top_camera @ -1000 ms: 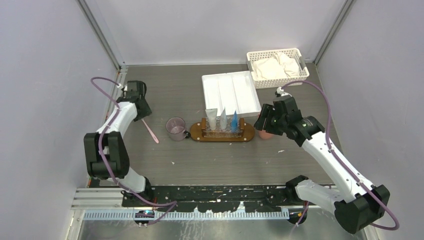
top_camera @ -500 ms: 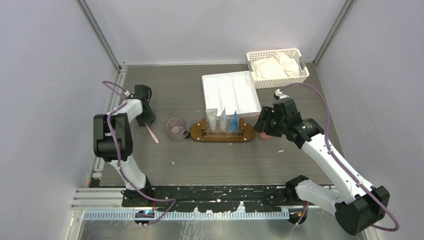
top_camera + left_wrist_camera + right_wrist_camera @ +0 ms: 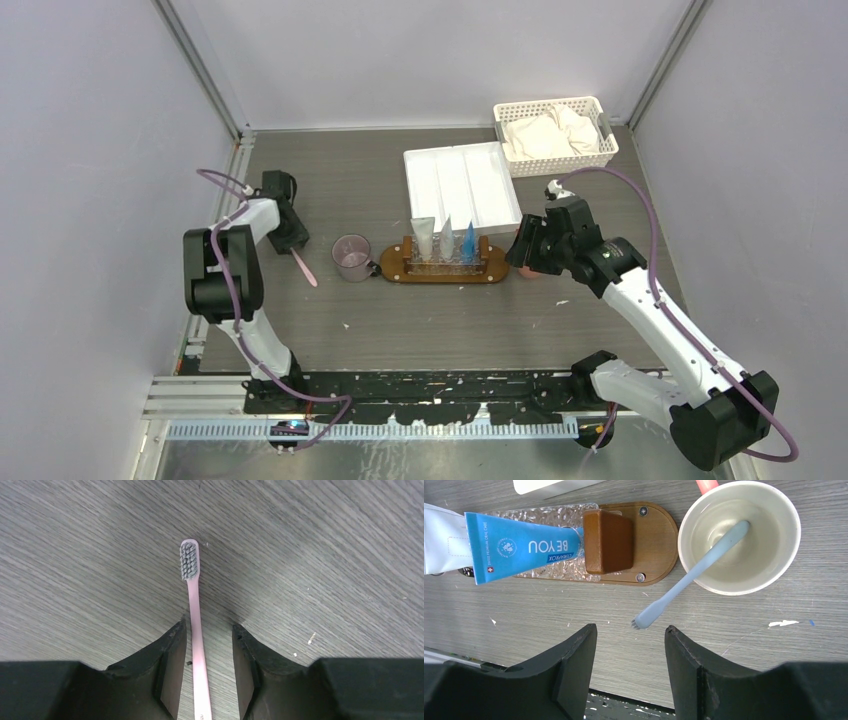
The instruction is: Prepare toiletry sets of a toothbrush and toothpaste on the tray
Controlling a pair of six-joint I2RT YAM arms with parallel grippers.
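Observation:
My left gripper closes on the pink toothbrush (image 3: 192, 595) now, since both fingers reach down to the tabletop on either side of its handle (image 3: 196, 632).
A pink toothbrush (image 3: 192, 595) lies flat on the table, bristles up, and shows too in the top view (image 3: 303, 268). My left gripper (image 3: 209, 630) is open and low over it, with the handle between the fingers and nearer the left one, a gap on each side. The brown wooden tray (image 3: 498, 268) carries three upright toothpaste tubes: white (image 3: 423, 238), grey-white (image 3: 447, 240) and blue (image 3: 519, 547). My right gripper (image 3: 631, 630) is open and empty, just off the tray's right end. It hangs in front of a cup (image 3: 739, 537) with a pale blue toothbrush (image 3: 694, 577) leaning out.
A purple mug (image 3: 352, 257) stands between the pink toothbrush and the tray's left end. Behind the tray lies a white divided tray (image 3: 462, 183). A white lattice basket (image 3: 555, 133) with cloths sits at the back right.
My left arm has swung its elbow in and brought its gripper down over the pink toothbrush's handle. My right gripper has edged slightly left, toward the tray's end.

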